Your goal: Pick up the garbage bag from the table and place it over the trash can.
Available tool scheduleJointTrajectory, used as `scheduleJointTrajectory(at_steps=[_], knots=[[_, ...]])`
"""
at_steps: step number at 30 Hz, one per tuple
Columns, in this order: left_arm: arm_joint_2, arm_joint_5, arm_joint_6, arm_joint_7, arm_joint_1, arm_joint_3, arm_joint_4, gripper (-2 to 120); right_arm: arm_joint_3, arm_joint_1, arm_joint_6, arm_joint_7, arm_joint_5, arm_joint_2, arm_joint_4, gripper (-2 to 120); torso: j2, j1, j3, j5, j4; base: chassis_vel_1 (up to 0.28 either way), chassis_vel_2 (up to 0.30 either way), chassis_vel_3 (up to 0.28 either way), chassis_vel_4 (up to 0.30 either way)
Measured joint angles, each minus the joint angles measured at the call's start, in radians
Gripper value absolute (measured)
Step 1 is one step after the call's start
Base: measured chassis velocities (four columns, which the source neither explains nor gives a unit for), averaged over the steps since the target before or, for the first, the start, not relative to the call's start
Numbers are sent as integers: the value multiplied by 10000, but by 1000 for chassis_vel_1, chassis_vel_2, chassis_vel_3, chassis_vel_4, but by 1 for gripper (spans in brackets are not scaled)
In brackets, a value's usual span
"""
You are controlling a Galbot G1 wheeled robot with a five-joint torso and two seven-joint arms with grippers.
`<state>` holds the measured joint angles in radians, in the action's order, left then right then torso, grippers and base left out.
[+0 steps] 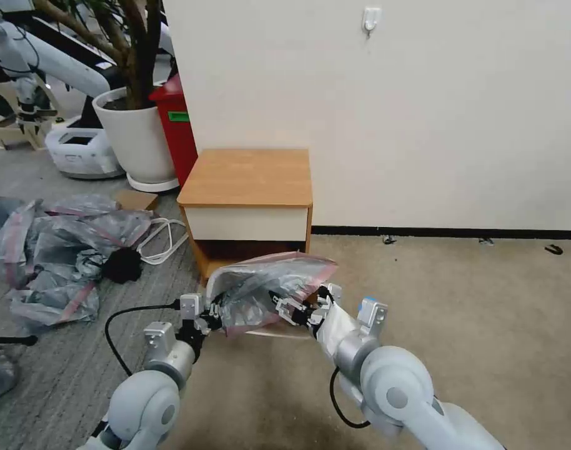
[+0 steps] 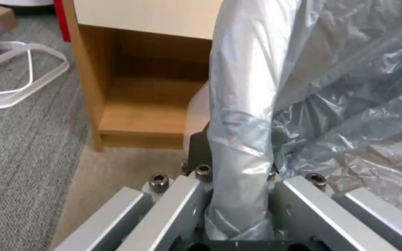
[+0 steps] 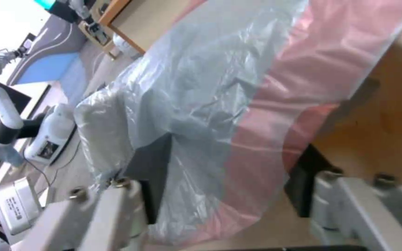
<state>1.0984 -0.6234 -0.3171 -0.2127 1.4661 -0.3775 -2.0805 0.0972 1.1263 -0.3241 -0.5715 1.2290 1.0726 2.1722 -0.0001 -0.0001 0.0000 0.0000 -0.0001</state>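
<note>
My right gripper is to grab the bag by its pink corner next. I need to fit the garbage bag (image 1: 267, 287) over the trash can.
The garbage bag (image 1: 267, 287), crinkled grey film with a pink-red band, hangs stretched between both grippers low in front of the table (image 1: 248, 175). My left gripper (image 1: 213, 320) is gripping the trash can's rim, with the bag (image 2: 238, 157)'s film over it. My right gripper (image 1: 292, 310) reaches into the bag's right side. Its black fingers (image 3: 150, 174) stand wide apart, and the film (image 3: 220, 104) drapes across them. A cream corner of the trash can (image 2: 199, 111) peeks out behind the bag, in front of the table's lower shelf (image 2: 140, 111). The bag hides the remainder of the can.
A heap of similar grey-pink bags (image 1: 60, 250) lies on the floor at left, beside a white cable loop (image 1: 163, 240). A white plant pot (image 1: 135, 137) and a red bin (image 1: 176, 125) stand behind the table's left. Open carpet (image 1: 473, 300) spreads to the right.
</note>
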Motion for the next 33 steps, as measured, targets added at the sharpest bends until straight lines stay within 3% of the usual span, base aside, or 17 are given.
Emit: scheduleJointTrajectory(at_steps=[14,24,33], knots=[[12,-23,-1,-11,-82,28,123,1,89,80,848,813,-448,-148,-183,1,0,0,0,0,0,0,0,0,0],[95,-88,0,-33,-134,0,190,1,13,197,1441,1392,-547,-313,-224,0,0,0,0,0,1,0,0,0,0],[215,-855,0,-335,-520,-331,241,1,-283,400,1627,1545,-540,-619,-170,0,0,1,0,0,0,0,0,0,0]])
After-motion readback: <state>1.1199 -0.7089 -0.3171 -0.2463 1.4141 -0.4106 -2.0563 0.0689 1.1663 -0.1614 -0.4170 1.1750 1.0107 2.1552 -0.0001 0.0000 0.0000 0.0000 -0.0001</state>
